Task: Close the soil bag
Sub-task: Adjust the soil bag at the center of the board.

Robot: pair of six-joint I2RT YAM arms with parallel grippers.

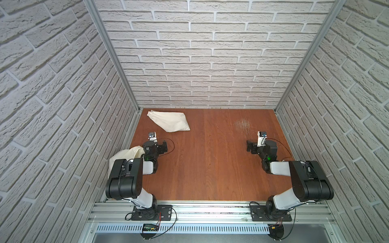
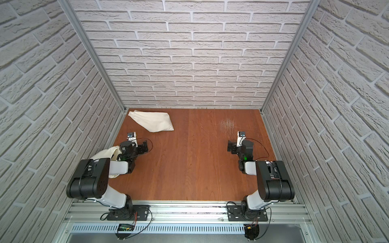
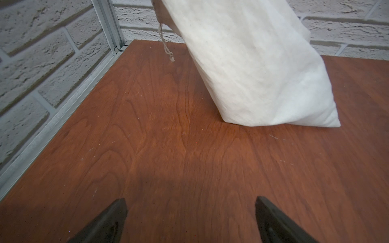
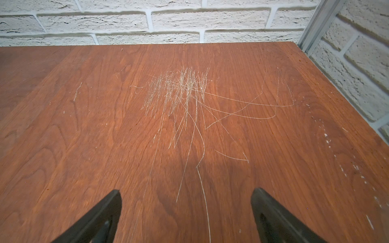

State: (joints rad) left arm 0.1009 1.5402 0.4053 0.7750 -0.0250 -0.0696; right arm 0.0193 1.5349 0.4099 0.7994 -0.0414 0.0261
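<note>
My left gripper grabs the soil bag's cloth near its corded end next, leaving the cord point(image 3: 166, 45) free to pull the bag closed.
The soil bag point(image 1: 171, 122) point(image 2: 153, 122) is a cream cloth sack standing up at the back left of the wooden table point(image 1: 210, 164), leaning left with its narrow end towards the corner. In the left wrist view the soil bag point(image 3: 252, 69) fills the far side, and a thin knotted cord point(image 3: 166, 45) hangs from its upper end. My left gripper point(image 1: 162, 147) point(image 3: 190, 202) is open with nothing between its fingers, a short way in front of the bag. Over bare wood at the right, my right gripper point(image 1: 251, 147) point(image 4: 186, 194) is also open and far from the bag.
A second, puffier cream sack point(image 1: 124, 157) point(image 2: 105, 153) stands at the table's left edge, partly hidden behind my left arm. A patch of pale scratches point(image 1: 243, 124) point(image 4: 181, 88) marks the wood at the back right. Brick-patterned walls close three sides.
</note>
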